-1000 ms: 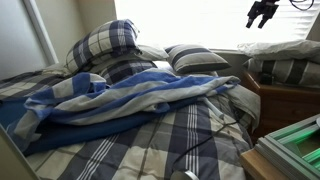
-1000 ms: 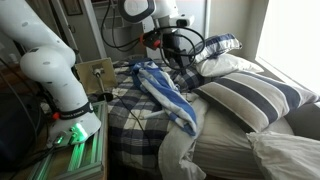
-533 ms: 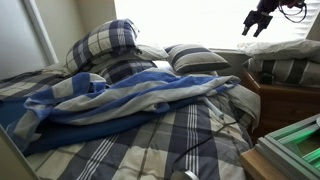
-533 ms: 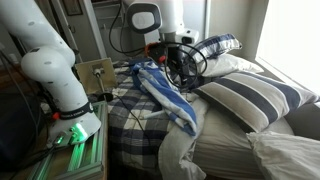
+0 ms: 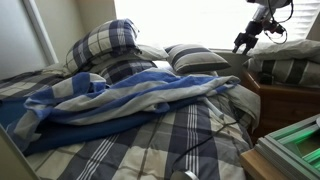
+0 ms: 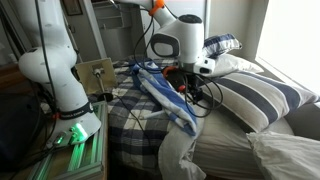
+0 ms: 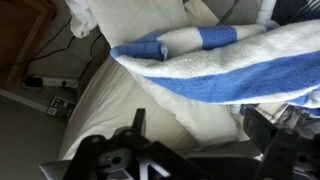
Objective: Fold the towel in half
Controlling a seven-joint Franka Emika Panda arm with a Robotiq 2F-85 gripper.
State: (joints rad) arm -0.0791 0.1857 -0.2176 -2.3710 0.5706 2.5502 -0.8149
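Observation:
My gripper grabs the towel's (image 5: 130,98) edge at its end nearest the wooden bedside unit next, to fold that end over the rest.
The towel (image 5: 130,98) is a rumpled cloth with blue and white stripes, lying across the plaid bedspread (image 5: 190,140). It also shows in an exterior view (image 6: 160,92) and along the top of the wrist view (image 7: 220,65). My gripper (image 5: 243,42) hangs in the air above the far side of the bed, beyond the towel's edge. It also shows in an exterior view (image 6: 192,78). In the wrist view the gripper (image 7: 195,128) is open and empty, with both fingers apart above a white sheet, just short of the towel's rim.
A plaid pillow (image 5: 105,42) and a striped pillow (image 5: 195,58) lie at the head of the bed. A large striped pillow (image 6: 250,95) lies beside the towel. A wooden bedside unit (image 5: 285,100) stands by the bed. The robot base (image 6: 75,125) glows green. Cables and a power strip (image 7: 50,82) lie on the floor.
My gripper has come down and moved in toward the bed and the towel's edge. It has stayed open. The towel has not moved.

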